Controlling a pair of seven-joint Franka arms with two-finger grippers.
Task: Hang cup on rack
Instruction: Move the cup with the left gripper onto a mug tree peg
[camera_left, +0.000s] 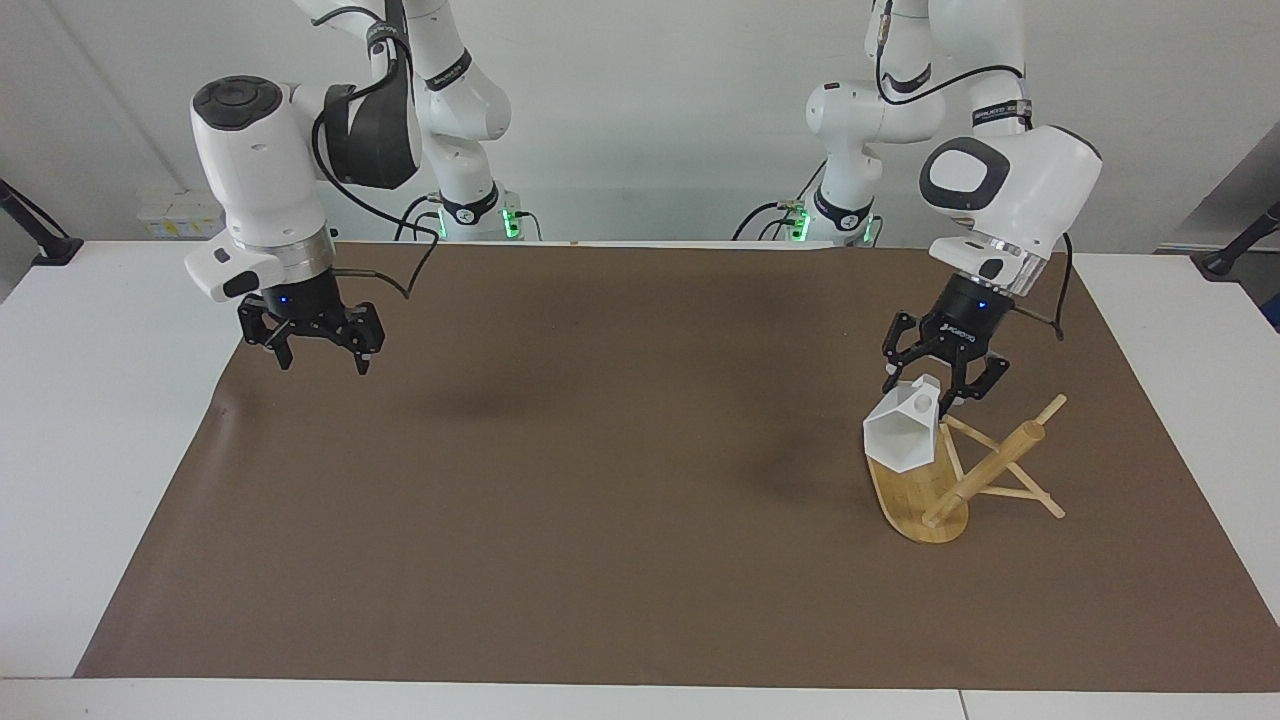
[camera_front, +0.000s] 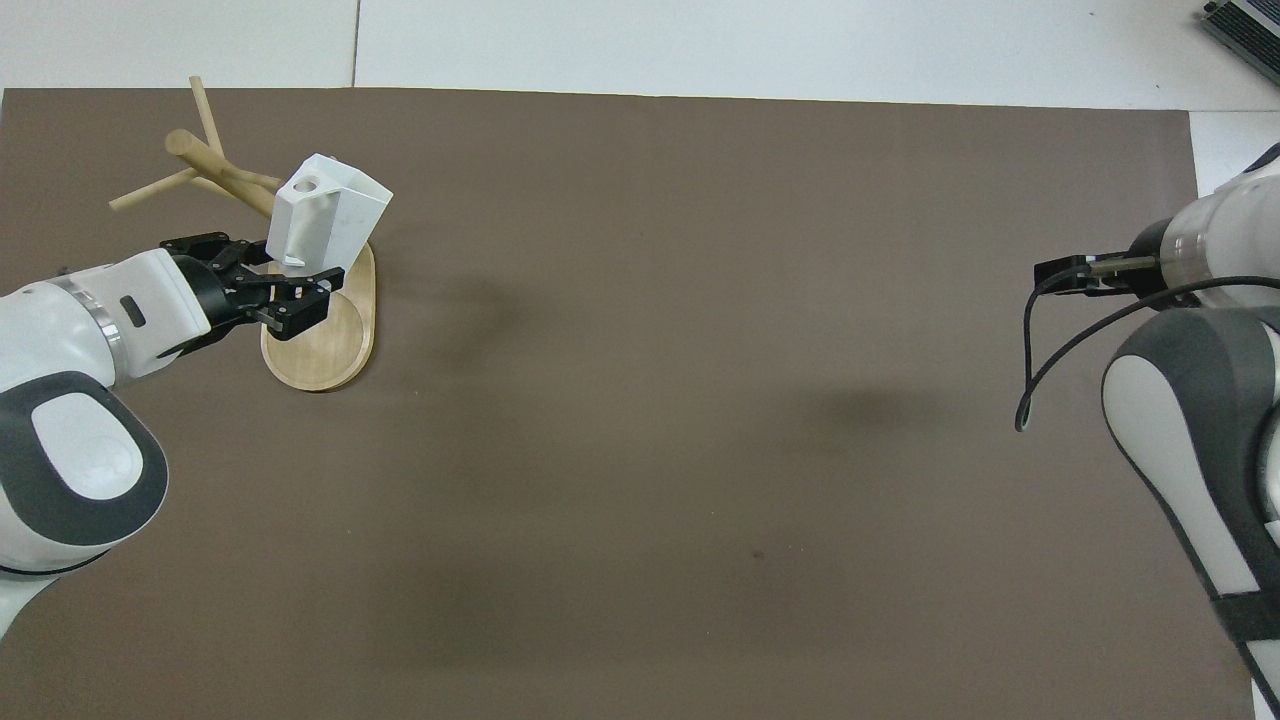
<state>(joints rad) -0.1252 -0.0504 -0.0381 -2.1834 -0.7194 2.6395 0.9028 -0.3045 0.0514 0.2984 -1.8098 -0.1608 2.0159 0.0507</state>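
My left gripper should keep hold of the white cup and move about 3 cm toward the mug tree's post to thread the handle on before letting go, as the cup is now tilted with its handle (camera_front: 310, 204) off the short peg (camera_front: 254, 179).
The white faceted cup (camera_left: 898, 437) hangs tilted in the air, its body gripped near the base by my left gripper (camera_left: 928, 393), which is shut on it. The cup's mouth points away from the robots. It hovers just above the oval base of the bamboo rack (camera_left: 905, 492), beside the thick post (camera_left: 985, 468) and its thin pegs. From overhead the cup (camera_front: 335, 212) covers the part of the rack base (camera_front: 322, 350) nearest the post (camera_front: 215, 165), with the left gripper (camera_front: 290, 272) over the base. My right gripper (camera_left: 320, 355) hangs open and empty over the mat near the right arm's end.
A brown mat (camera_left: 600, 480) covers most of the white table (camera_left: 90, 400). The right gripper (camera_front: 1055, 276) shows with much of its arm at the right side of the overhead view. A grey object (camera_front: 1245, 25) lies at the table's corner.
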